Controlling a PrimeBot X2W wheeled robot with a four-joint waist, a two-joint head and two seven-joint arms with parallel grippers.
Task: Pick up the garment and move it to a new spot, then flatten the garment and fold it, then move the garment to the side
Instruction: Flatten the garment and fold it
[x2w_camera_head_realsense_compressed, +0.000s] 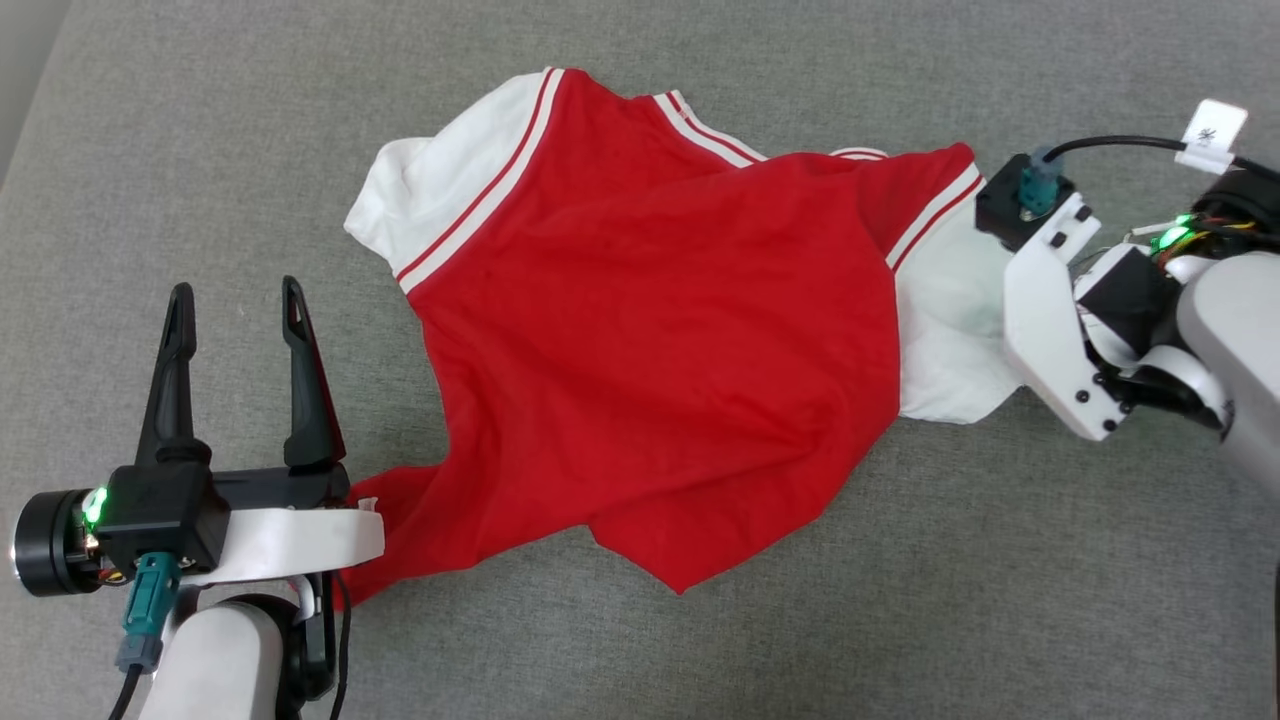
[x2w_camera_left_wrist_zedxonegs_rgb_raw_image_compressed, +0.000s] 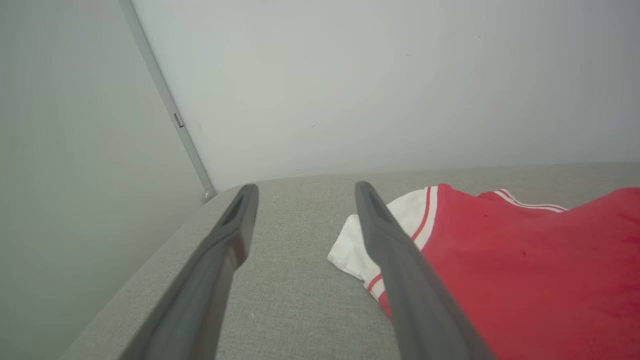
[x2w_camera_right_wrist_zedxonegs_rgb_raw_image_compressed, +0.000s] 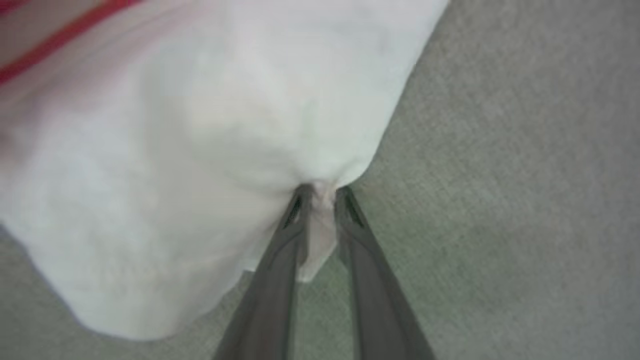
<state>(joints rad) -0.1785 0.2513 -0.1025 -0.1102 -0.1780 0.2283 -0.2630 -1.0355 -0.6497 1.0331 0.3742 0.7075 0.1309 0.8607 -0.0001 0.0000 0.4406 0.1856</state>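
Note:
I should next use my left gripper to grab the garment by the edge of its white sleeve, where the cloth rumples up while the red body lies spread.
The garment lies rumpled and spread on the grey cloth surface, plain red face up, with white sleeves and striped trim at both ends. My right gripper is shut on a pinch of the white sleeve at the garment's right end; in the head view its white wrist hides the fingers. My left gripper stands open at the lower left, beside the garment's bottom left corner, with nothing between its fingers. The left wrist view has the open left gripper over bare cloth, and the garment lies to its right.
The grey fabric surface stretches all around the garment. Its rounded left edge meets a pale wall with a vertical corner strip. A cable with a white tag runs to the right wrist.

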